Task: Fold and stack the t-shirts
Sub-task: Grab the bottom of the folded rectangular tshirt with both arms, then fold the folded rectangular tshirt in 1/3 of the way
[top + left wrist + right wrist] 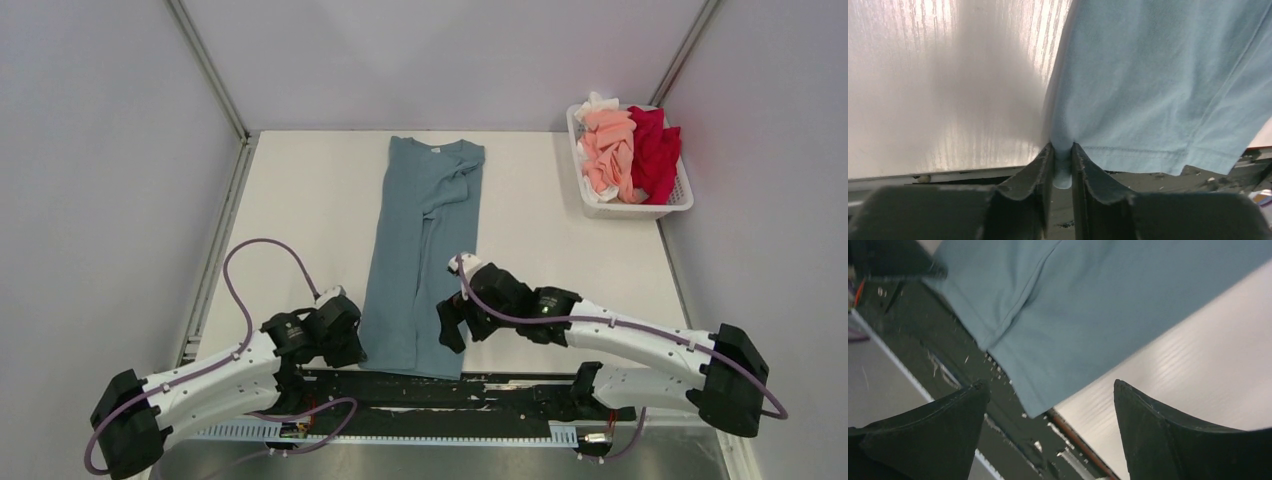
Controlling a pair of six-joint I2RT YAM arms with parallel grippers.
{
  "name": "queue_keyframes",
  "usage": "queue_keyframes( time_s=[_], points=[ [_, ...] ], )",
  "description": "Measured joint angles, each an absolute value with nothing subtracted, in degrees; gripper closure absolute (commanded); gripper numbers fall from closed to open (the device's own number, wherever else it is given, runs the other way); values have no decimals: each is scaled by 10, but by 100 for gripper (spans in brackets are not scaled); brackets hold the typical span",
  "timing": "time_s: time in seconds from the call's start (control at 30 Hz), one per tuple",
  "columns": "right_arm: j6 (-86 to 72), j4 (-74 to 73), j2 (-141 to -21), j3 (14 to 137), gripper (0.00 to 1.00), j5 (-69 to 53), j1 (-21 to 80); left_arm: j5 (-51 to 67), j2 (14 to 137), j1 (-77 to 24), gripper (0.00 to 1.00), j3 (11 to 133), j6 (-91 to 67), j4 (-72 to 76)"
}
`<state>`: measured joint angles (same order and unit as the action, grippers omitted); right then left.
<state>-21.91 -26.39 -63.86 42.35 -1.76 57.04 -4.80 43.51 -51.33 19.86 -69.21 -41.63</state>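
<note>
My right gripper should next grab the t-shirt's free near hem corner, opposite my left gripper. Then I will fold the hem evenly toward the neck.
A dusty blue-grey t-shirt (pixel 420 250) lies lengthwise down the middle of the table, folded into a narrow strip, neck label at the far end. Its hem hangs slightly over the near table edge. My left gripper (pixel 345 345) is shut on the shirt's near left hem corner (pixel 1063 170). My right gripper (pixel 450 320) is open just above the near right hem corner (pixel 1033 400), with the cloth between and beyond its fingers (pixel 1148 425). Salmon pink (pixel 607 150), crimson red (pixel 655 150) and white (pixel 597 103) shirts lie bunched in the basket.
The white slatted basket (pixel 640 208) stands at the far right of the table. Grey walls close in the left, back and right sides. A black rail (pixel 450 390) runs along the near table edge below the hem.
</note>
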Motion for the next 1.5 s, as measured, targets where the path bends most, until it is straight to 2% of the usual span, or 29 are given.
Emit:
queue_keyframes(
  time_s=[0.03,0.1,0.17,0.3,0.47,0.57,0.67,0.87,1.0,1.3,1.5],
  points=[
    [-225,-268,-634,416,12,-21,592,-47,439,-513,85,198,-694,-412],
    [-241,-273,-630,398,14,-25,641,-44,447,-513,90,197,-693,-405],
    [-255,-275,-634,387,17,-27,675,-40,451,-513,92,197,-693,-398],
    [-291,-271,-677,374,33,-25,718,-35,455,-513,96,197,-694,-391],
    [-326,-246,-735,354,39,-25,722,-30,455,-513,99,194,-698,-383],
    [-339,-236,-747,351,51,-22,724,-29,455,-513,100,193,-701,-383],
    [-352,-227,-747,348,70,-13,725,-27,451,-513,100,191,-704,-380],
    [-376,-223,-736,331,97,-6,726,-26,443,-513,100,190,-705,-384],
    [-389,-234,-703,310,100,-10,727,-11,423,-513,100,182,-704,-393],
    [-393,-262,-633,304,100,-16,729,38,361,-513,100,183,-676,-411],
    [-376,-270,-632,351,100,11,693,16,399,-512,100,261,-642,-397]
  ],
)
